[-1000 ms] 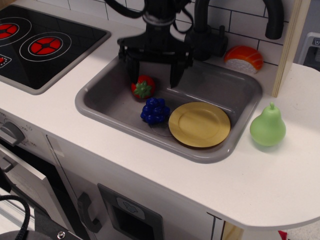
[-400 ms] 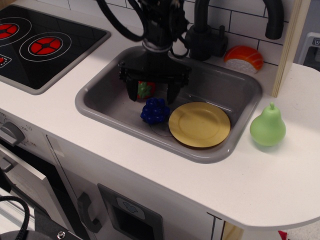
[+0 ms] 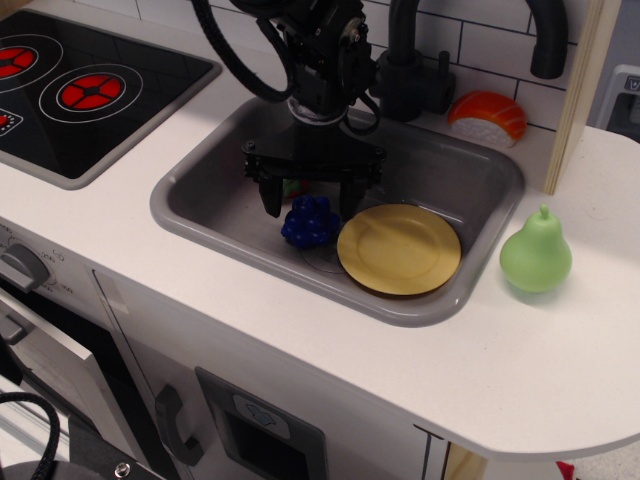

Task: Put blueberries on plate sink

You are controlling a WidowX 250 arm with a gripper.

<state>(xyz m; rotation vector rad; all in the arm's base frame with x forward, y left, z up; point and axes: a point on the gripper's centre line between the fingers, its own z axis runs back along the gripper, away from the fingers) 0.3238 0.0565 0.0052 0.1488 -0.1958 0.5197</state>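
Note:
I will grab the blueberries by their bumpy sides next. Then they can go on the yellow plate.
The blueberries (image 3: 309, 224), a dark-blue bumpy cluster, lie on the floor of the grey sink (image 3: 190, 218), just left of the mustard-yellow plate (image 3: 399, 248), which also lies in the sink. My black gripper (image 3: 309, 203) hangs open right over the blueberries, with one finger on the left side and one on the right side of the cluster's far part. It holds nothing. A red strawberry (image 3: 291, 185) is mostly hidden behind the gripper.
A black faucet (image 3: 410, 60) stands behind the sink. A salmon sushi piece (image 3: 488, 116) lies at the back right rim. A green pear (image 3: 536, 254) stands on the counter right of the sink. A black stovetop with red rings (image 3: 80, 85) is at left.
The gripper has come down and toward the front, from above the strawberry to straddling the blueberries. The strawberry is now mostly covered. The blueberries and plate have not moved.

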